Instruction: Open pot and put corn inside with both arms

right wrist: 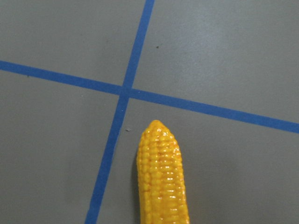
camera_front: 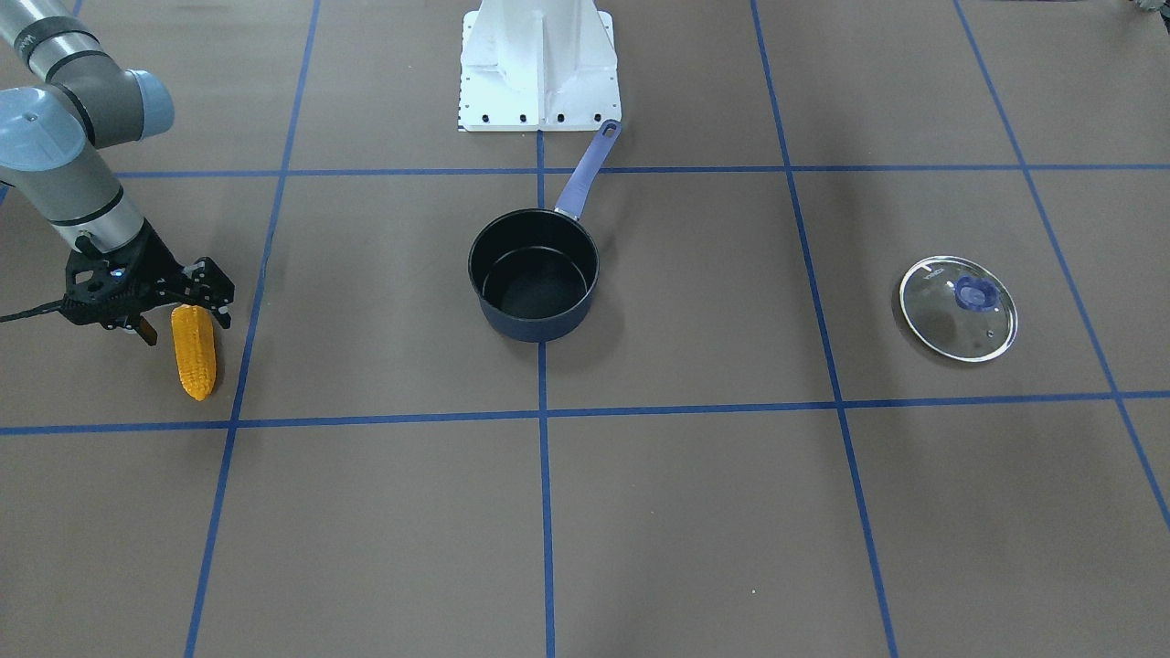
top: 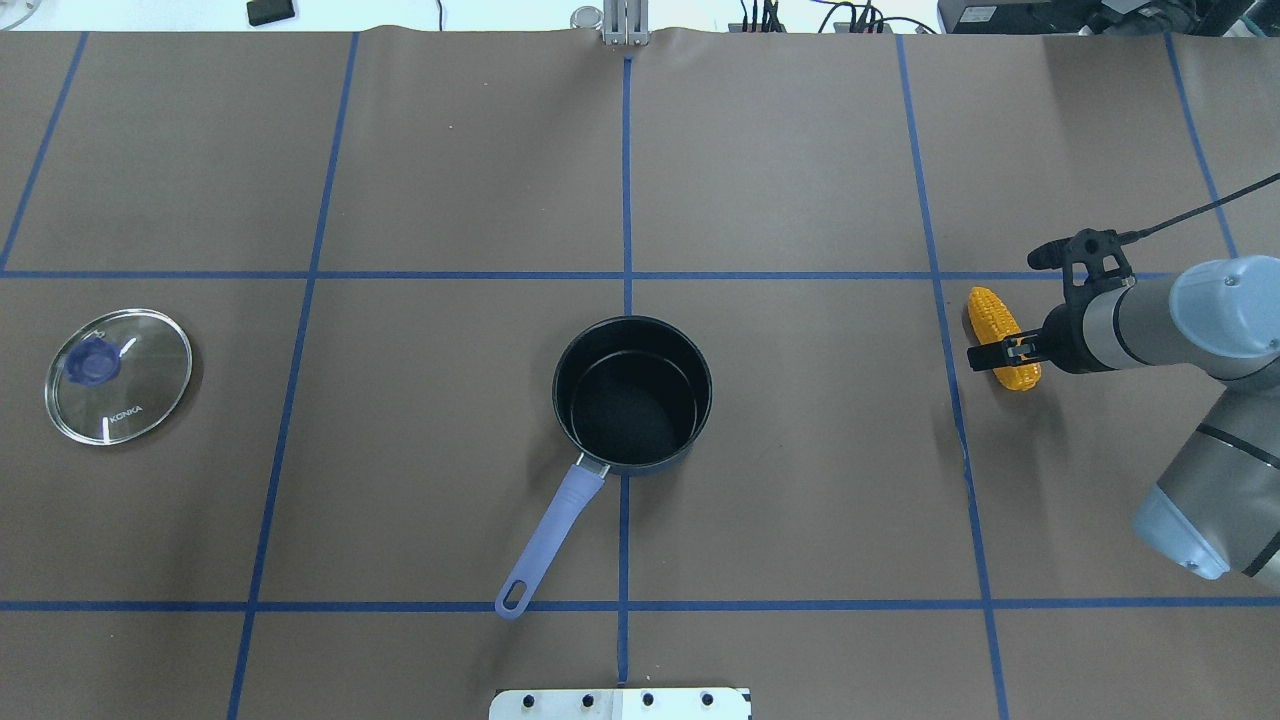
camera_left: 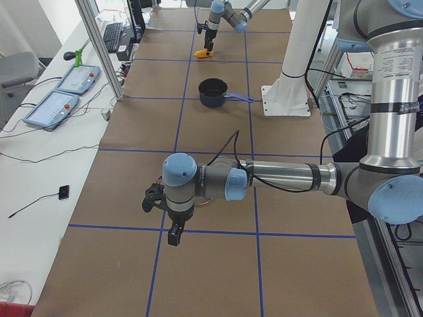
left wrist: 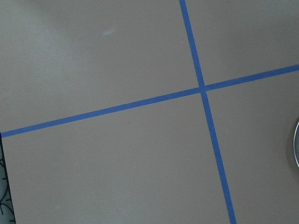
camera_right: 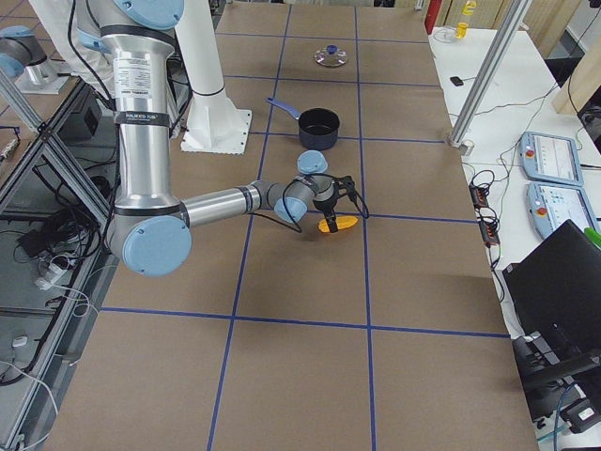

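The corn needs to go inside the pot. My right gripper should grab the corn by its thick end next.
The dark navy pot stands open mid-table, its interior empty and its periwinkle handle pointing toward the robot base. Its glass lid with a blue knob lies flat on the robot's left side of the table, on the right in the front view. The orange-yellow corn lies on the table at the robot's right. My right gripper is low over the corn's thick end, jaws open on either side of it. The right wrist view shows the corn's tapered end. My left gripper hangs near the lid; I cannot tell its state.
The white base pedestal stands behind the pot handle. Blue tape lines grid the brown table cover. A side bench with teach pendants and metal frame posts runs along the table's long side. The lid's rim shows in the left wrist view.
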Robot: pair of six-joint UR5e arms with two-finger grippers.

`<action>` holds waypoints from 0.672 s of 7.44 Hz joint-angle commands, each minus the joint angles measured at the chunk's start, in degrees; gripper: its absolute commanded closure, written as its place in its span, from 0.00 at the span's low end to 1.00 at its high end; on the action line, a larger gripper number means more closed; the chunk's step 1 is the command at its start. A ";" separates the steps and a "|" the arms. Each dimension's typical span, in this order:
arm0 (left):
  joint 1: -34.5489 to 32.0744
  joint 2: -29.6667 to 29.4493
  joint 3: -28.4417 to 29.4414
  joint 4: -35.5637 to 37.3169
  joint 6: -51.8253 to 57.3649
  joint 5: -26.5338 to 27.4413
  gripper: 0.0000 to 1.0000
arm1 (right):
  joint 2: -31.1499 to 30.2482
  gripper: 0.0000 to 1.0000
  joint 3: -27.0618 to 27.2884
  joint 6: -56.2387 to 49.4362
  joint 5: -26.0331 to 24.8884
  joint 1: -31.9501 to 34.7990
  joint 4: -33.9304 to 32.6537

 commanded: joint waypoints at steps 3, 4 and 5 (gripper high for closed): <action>0.00 0.18 -0.04 -0.03 0.00 -0.31 0.01 | -0.09 1.00 -0.65 1.00 -0.13 -0.35 2.48; 0.00 0.18 0.14 -0.03 0.00 -0.22 0.01 | 0.00 1.00 1.88 1.08 0.22 0.09 2.05; 0.00 0.70 -0.12 0.05 0.09 -0.31 0.01 | 0.78 1.00 3.39 1.00 1.70 2.88 0.83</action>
